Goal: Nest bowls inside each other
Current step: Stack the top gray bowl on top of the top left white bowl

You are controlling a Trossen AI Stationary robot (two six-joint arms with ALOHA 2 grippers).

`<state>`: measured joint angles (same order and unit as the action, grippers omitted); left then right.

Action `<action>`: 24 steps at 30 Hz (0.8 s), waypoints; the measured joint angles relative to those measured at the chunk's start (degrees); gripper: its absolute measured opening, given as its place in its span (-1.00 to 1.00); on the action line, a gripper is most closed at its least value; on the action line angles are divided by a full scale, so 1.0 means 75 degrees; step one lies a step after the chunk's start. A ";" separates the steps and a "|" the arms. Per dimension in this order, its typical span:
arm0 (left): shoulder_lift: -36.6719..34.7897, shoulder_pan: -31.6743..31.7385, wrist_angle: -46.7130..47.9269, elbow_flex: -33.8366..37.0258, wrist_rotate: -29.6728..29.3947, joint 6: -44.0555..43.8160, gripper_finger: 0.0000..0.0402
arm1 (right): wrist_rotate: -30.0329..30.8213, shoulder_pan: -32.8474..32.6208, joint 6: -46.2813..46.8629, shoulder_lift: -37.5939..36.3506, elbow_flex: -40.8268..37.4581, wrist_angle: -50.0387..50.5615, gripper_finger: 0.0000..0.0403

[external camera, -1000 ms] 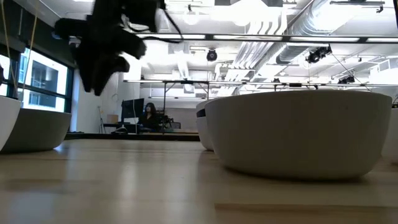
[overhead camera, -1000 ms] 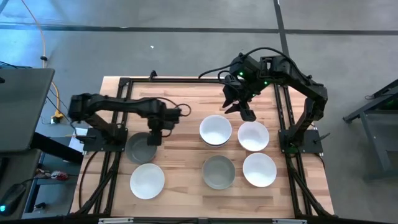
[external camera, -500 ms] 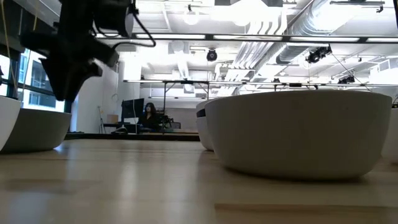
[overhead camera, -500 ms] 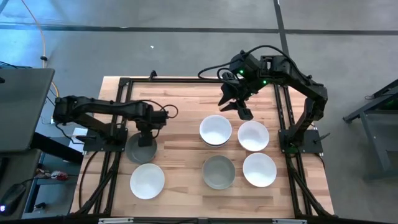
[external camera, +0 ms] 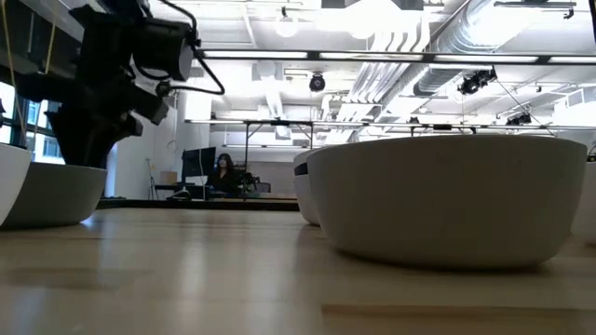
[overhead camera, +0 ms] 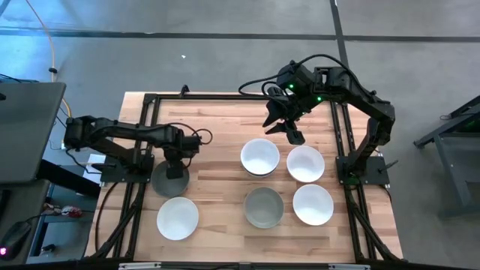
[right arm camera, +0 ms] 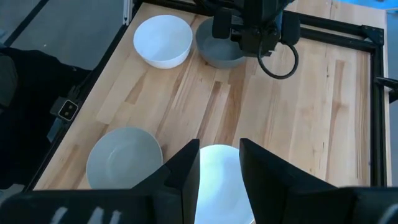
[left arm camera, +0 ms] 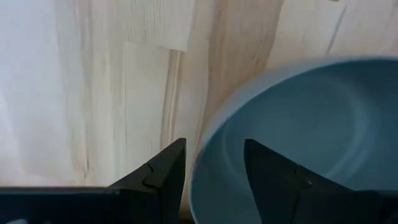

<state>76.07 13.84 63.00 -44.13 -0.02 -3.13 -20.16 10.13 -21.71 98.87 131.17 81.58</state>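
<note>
I should grab the grey bowl by its rim [left arm camera: 214, 129] with my left gripper next. Then it can nest in a white bowl.
A grey bowl [overhead camera: 166, 183] stands at the table's left, with a white bowl [overhead camera: 178, 217] near it. Two white bowls [overhead camera: 260, 157] [overhead camera: 305, 163], a second grey bowl [overhead camera: 264, 208] and another white bowl [overhead camera: 313, 204] stand at the middle and right. My left gripper [overhead camera: 178, 168] is open over the left grey bowl's far rim. In the left wrist view [left arm camera: 214, 143] one finger stands outside the rim [left arm camera: 200, 163] and one inside the bowl. My right gripper [overhead camera: 289, 133] is open and empty, raised beyond the middle white bowl [right arm camera: 217, 180].
A dark metal frame [overhead camera: 150, 98] runs around the wooden table top. Bare wood lies between the left pair of bowls and the middle bowls. In the low view a grey bowl [external camera: 447, 200] fills the foreground, and the left arm [external camera: 102, 93] hangs over the other grey bowl [external camera: 56, 195].
My left gripper has gone toward the table's left edge and down, from beside the grey bowl's far right to over its far rim.
</note>
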 joint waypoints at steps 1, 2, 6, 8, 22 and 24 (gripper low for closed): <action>0.0000 0.0058 -0.0065 0.0057 0.0059 -0.0024 -0.28 | 0.0002 0.0000 0.0001 0.0000 0.0000 0.0000 -0.48; 0.0000 0.0107 -0.0093 0.0079 0.0078 -0.0035 -0.31 | 0.0000 0.0000 0.0002 0.0000 0.0000 0.0000 -0.48; 0.0000 0.0259 -0.0196 0.0077 0.0096 -0.0032 -0.54 | 0.0000 0.0000 -0.0001 0.0000 0.0000 0.0000 -0.48; 0.0000 0.0324 -0.0180 0.0077 0.0115 0.0053 -0.72 | 0.0000 0.0000 -0.0001 0.0000 0.0000 0.0000 -0.48; 0.0000 0.1186 -0.0412 0.0068 0.0165 0.0166 -0.99 | 0.0000 -0.0001 -0.0030 0.0000 0.0000 -0.0088 -0.48; 0.0003 0.1424 -0.0500 0.0011 0.0211 0.0169 -0.99 | 0.0000 0.0000 -0.0030 0.0000 0.0000 -0.0096 -0.48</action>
<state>76.09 24.52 59.25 -44.05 1.56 -1.87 -20.16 10.13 -21.93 98.87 131.17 80.86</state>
